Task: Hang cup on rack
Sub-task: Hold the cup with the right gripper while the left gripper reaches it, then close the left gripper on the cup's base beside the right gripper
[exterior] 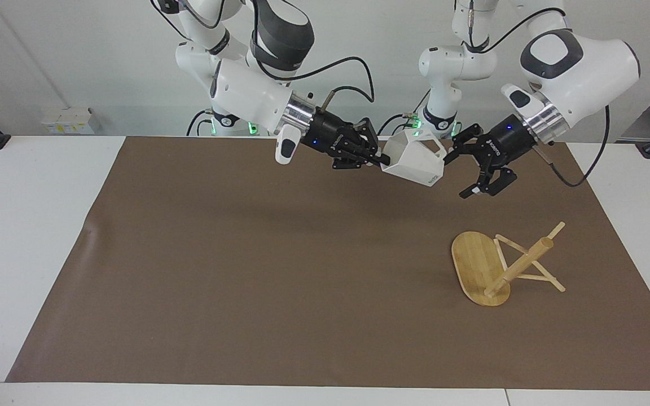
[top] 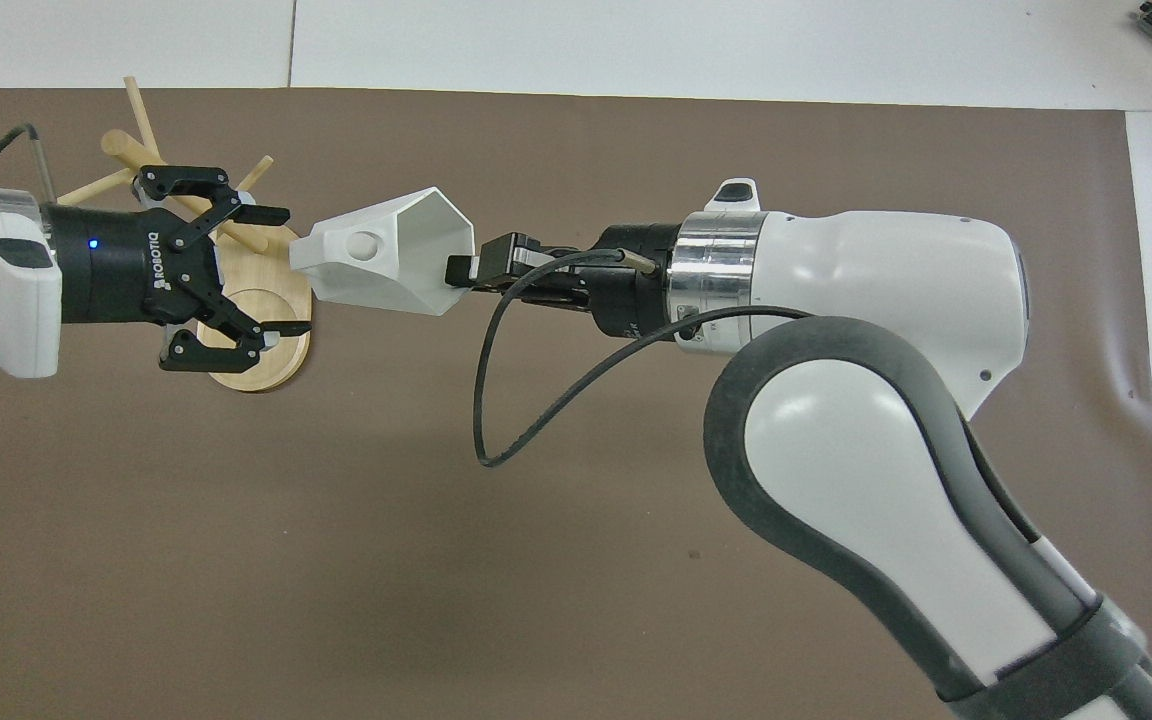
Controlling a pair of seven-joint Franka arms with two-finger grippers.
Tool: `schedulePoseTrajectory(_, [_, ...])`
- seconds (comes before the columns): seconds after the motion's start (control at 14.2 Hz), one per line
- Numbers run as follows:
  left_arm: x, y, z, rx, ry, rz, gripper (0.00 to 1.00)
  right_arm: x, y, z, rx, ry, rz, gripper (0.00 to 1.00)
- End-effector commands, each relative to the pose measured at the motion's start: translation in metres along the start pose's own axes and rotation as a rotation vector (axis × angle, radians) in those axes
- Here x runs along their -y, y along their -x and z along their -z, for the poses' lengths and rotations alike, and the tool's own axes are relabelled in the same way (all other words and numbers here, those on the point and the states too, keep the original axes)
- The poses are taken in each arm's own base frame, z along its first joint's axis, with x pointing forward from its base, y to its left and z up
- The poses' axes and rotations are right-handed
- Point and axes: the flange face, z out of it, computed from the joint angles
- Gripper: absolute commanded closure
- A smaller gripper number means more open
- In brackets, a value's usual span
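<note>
The cup needs its handle free to slip over the rack's peg, so my left gripper needs to reach the cup and grab its tapered base (top: 310, 254).
My right gripper (exterior: 382, 160) is shut on the rim of the white faceted cup (exterior: 415, 162) and holds it sideways in the air, over the mat beside the rack. The cup's handle with its round hole points up (top: 361, 243). My left gripper (exterior: 461, 173) is open and empty, just beside the cup's tapered base. In the overhead view the left gripper (top: 286, 270) covers part of the rack. The bamboo rack (exterior: 519, 265) stands upright on the mat, resting flat on its oval base (exterior: 474, 262).
A brown mat (exterior: 246, 270) covers most of the white table (exterior: 26, 237). The rack's post points up, and its pegs (top: 126, 150) point out to several sides. The right arm's black cable (top: 496, 400) hangs in a loop.
</note>
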Motion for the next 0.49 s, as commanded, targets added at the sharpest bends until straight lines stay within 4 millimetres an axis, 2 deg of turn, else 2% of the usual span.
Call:
schedulePoseTrajectory(0.0, [-0.0118, -0.0112, -0.0082, -0.045, -0.045, -0.026, 0.00, 0.0013, -0.0012, -0.0002, -0.006, -0.011, -0.018, 1.00])
schedulePoseTrajectory(0.21, [-0.0152, -0.0203, -0.0127, -0.087, -0.043, -0.015, 0.00, 0.0013, -0.0012, -0.0002, -0.006, -0.011, -0.019, 1.00])
schedulePoseTrajectory(0.42, [-0.0170, -0.0211, -0.0158, -0.110, -0.031, -0.002, 0.00, 0.0013, -0.0012, -0.0002, -0.006, -0.011, -0.019, 1.00])
